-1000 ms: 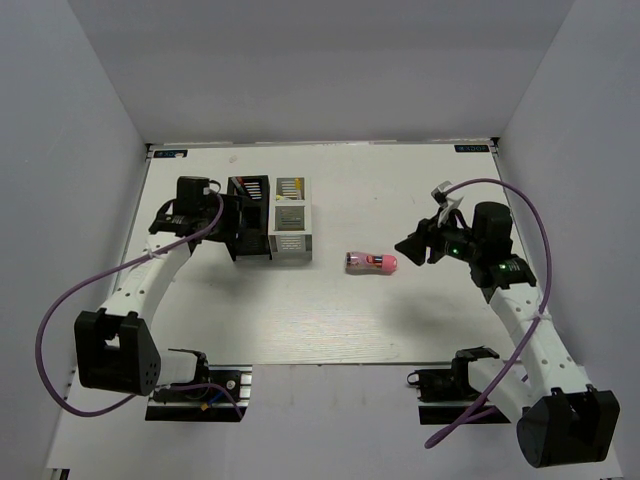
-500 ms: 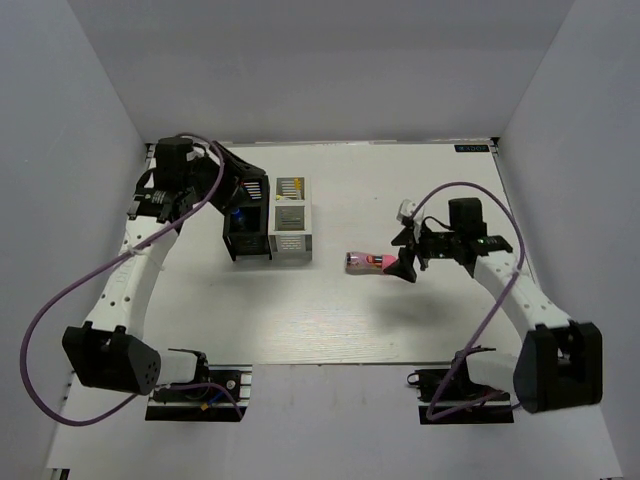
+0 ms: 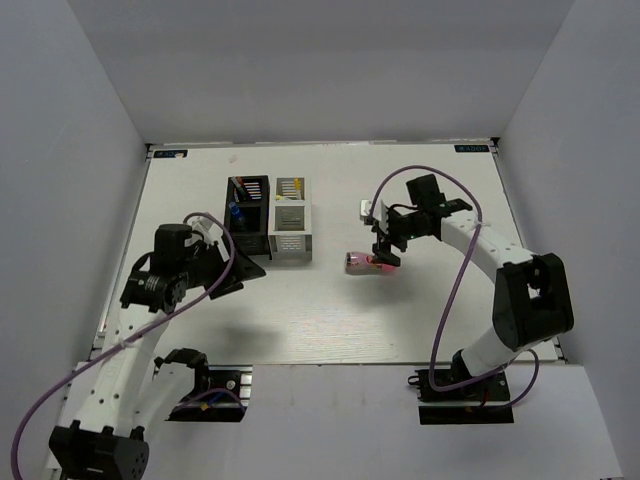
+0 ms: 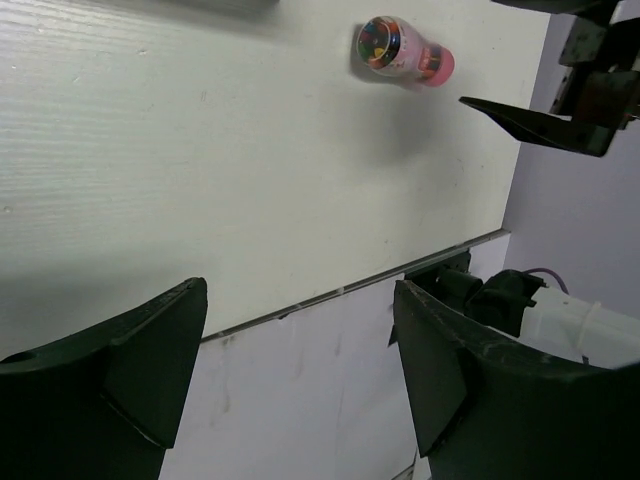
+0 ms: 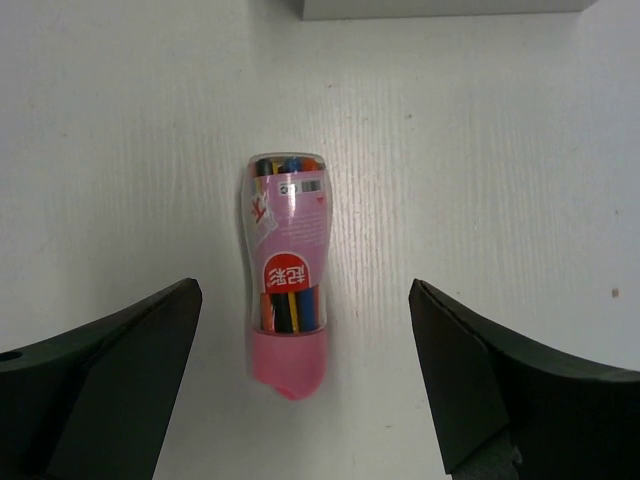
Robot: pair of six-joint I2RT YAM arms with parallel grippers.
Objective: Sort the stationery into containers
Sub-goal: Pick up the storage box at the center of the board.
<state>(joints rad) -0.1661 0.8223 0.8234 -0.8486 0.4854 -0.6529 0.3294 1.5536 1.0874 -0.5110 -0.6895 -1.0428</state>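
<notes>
Next, my right gripper grabs the pink cylinder by its pink cap [image 3: 389,268] to sort it. The cylinder's clear body stays free to enter the white-grey organizer [image 3: 290,230].
The stubby pink cylinder [image 3: 369,263] lies on its side on the white table, right of the containers. My right gripper [image 3: 386,248] is open and hovers over its pink cap end. In the right wrist view the cylinder [image 5: 286,270] lies lengthwise between my spread fingers [image 5: 303,290], untouched. The black organizer [image 3: 247,215] and the white-grey organizer [image 3: 290,230] stand side by side. A blue pen [image 3: 233,212] stands in the black one, and pens with coloured ends [image 3: 290,187] in the white-grey one. My left gripper [image 3: 240,278] is open and empty, near the front of the black organizer.
In the left wrist view my open fingers [image 4: 300,370] frame the table's near edge [image 4: 350,288], with the cylinder [image 4: 404,50] and the right gripper [image 4: 545,122] beyond. A corner of the white-grey organizer [image 5: 440,8] shows at the top of the right wrist view.
My left arm has pulled back from the black organizer toward the front. My right gripper has swung left and now sits over the pink cylinder.
</notes>
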